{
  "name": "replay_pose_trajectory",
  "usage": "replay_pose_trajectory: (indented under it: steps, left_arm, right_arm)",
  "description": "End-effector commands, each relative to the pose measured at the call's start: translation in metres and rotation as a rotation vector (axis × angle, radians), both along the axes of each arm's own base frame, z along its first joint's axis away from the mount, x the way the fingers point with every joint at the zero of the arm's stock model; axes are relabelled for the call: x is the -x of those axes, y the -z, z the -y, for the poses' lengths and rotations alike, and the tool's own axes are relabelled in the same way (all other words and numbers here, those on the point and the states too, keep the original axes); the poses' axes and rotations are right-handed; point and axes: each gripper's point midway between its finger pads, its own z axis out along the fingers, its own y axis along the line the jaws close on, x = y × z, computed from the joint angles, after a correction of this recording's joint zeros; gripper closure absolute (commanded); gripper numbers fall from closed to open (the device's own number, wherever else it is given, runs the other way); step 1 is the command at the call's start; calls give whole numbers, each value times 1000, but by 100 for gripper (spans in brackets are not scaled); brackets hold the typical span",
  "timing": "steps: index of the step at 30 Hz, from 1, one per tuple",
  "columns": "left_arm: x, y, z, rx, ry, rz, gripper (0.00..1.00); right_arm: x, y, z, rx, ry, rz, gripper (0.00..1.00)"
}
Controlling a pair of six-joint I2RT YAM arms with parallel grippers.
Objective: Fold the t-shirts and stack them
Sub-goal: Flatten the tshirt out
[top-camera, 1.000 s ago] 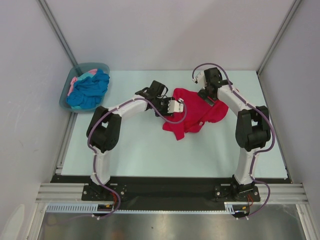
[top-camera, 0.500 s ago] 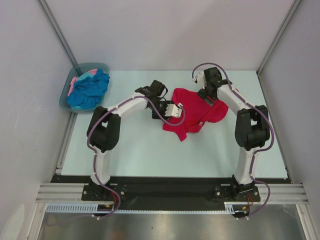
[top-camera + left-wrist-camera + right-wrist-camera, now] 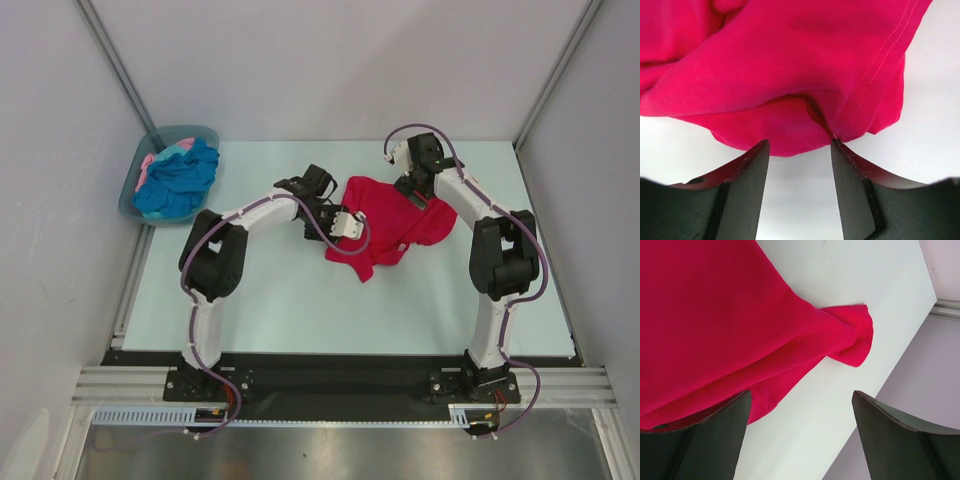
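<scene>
The t-shirt's loose edge is at my left gripper's fingers, so I will grab it there next with that gripper. That will draw the crumpled crimson-red t-shirt (image 3: pixel 398 230) open and spread it for folding.
A crumpled crimson-red t-shirt (image 3: pixel 398 230) lies on the pale table (image 3: pixel 300 290), toward the back right. My left gripper (image 3: pixel 356 222) is at its left edge. In the left wrist view it (image 3: pixel 799 145) is open, with bare table between the fingers and the shirt's folded hem (image 3: pixel 790 65) right at the fingertips. My right gripper (image 3: pixel 414 197) hovers over the shirt's far right part. The right wrist view shows it (image 3: pixel 801 396) wide open and empty above the red cloth's (image 3: pixel 705 315) edge. A turquoise-blue t-shirt (image 3: pixel 178 180) and a pale pink one (image 3: pixel 149 161) are bunched in the tub.
The grey-teal tub (image 3: pixel 200 134) sits at the back left corner, partly off the table. Metal frame rails and grey walls enclose the table on three sides. The table's right edge (image 3: pixel 912 320) and the wall beyond it show in the right wrist view.
My left gripper has shifted slightly nearer along the shirt's left edge, and its jaws have widened a little. The right arm has stayed almost still.
</scene>
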Motion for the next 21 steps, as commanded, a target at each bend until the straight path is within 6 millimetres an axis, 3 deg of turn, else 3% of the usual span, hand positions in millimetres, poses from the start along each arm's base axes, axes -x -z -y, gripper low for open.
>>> replay_pose_trajectory:
  steps: [1,11,21]
  left_arm:
    - [-4,4,2,-7,37,40,42]
    - [-7,4,7,-8,50,65,42]
    - [6,6,18,15,76,32,41]
  right_arm:
    - [-8,-13,-5,-18,4,32,11]
    - [-11,-11,-7,-23,5,34,11]
    - [-10,-10,-5,-19,5,30,11]
